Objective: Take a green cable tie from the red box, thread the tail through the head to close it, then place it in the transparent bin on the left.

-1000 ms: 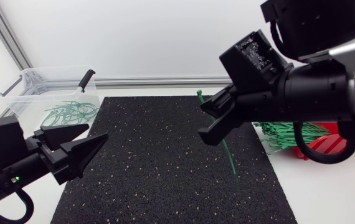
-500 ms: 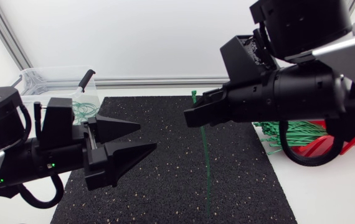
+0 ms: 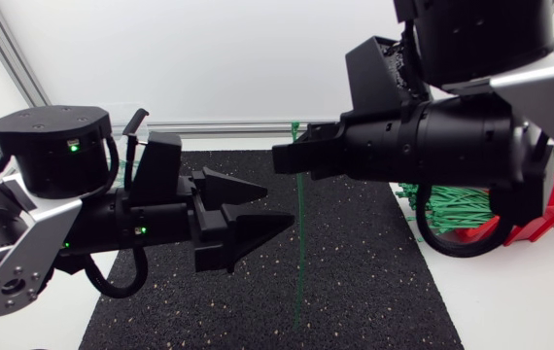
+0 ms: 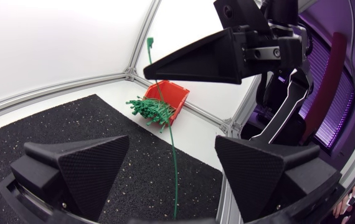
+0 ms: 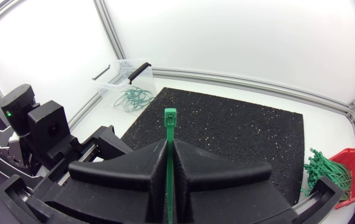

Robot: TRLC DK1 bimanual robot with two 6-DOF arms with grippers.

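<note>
My left gripper grips the green cable tie by the strap just below its head (image 3: 300, 185) next. That leaves the tail free to thread.
My right gripper (image 3: 287, 158) is shut on a green cable tie (image 3: 296, 243) just below its head. The tie hangs straight down over the black mat (image 3: 374, 292), head upward (image 5: 170, 118). My left gripper (image 3: 279, 206) is open, its tips just left of the hanging tail. In the left wrist view the tail (image 4: 173, 162) runs down between the two wide-apart fingers (image 4: 78, 171), touching neither. The red box (image 3: 549, 209) sits at the right with a bundle of green ties (image 3: 457, 209) spilling from it. The transparent bin (image 5: 126, 84) at the far left holds several looped ties (image 5: 134, 97).
The mat covers the middle of the table. An aluminium rail (image 3: 248, 127) runs along the back edge. In the head view my left arm (image 3: 53, 165) hides most of the bin; only its black handle (image 3: 137, 122) shows.
My left arm has risen and swung right until its open fingers reach the tie. The right gripper shifted a little left, and the tie now hangs straight instead of slanting.
</note>
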